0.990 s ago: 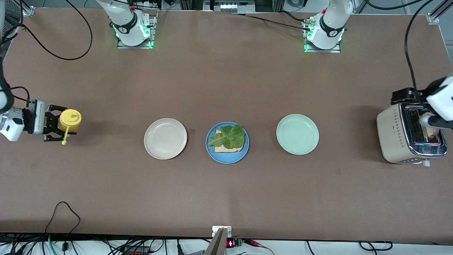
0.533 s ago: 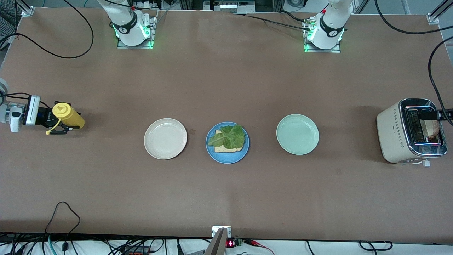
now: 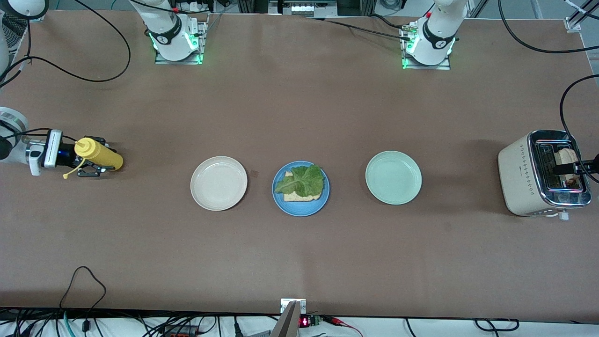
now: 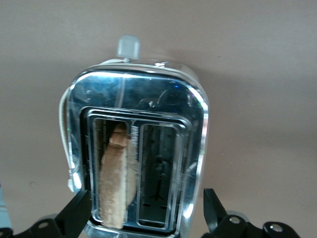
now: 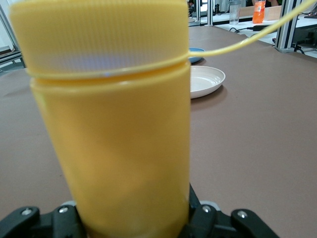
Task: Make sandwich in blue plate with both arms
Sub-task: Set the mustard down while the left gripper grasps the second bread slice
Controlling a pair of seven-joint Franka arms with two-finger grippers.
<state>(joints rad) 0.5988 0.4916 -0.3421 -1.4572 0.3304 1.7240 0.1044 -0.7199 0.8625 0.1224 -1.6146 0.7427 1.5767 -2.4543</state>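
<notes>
Next, my left gripper grabs the bread by its crust edge sticking out of the toaster slot [image 3: 566,159] to top the lettuce on the blue plate [image 3: 299,208].
The blue plate [image 3: 299,208] sits mid-table with one tan bread slice [image 3: 304,196] and a green lettuce leaf [image 3: 302,180] on top; its rim also shows in the right wrist view [image 5: 197,52]. A second bread slice [image 3: 564,153] stands in a slot of the toaster [image 3: 524,178], and the left wrist view shows it too [image 4: 115,178]. My left gripper [image 3: 572,166] hovers over the toaster, open [image 4: 143,218], its fingers wide apart and clear of the bread. My right gripper [image 3: 91,166] is shut on a yellow squeeze bottle [image 3: 100,155], held tilted over the right arm's end of the table [image 5: 131,218].
A cream plate [image 3: 218,183] lies beside the blue plate toward the right arm's end, and a mint-green plate [image 3: 393,177] toward the left arm's end. The toaster [image 4: 193,129] stands at the left arm's end. Cables trail along the table edges.
My right gripper has tipped the yellow bottle over and carried it toward the table's middle. My left arm has drawn back toward the table's end, its gripper still over the toaster.
</notes>
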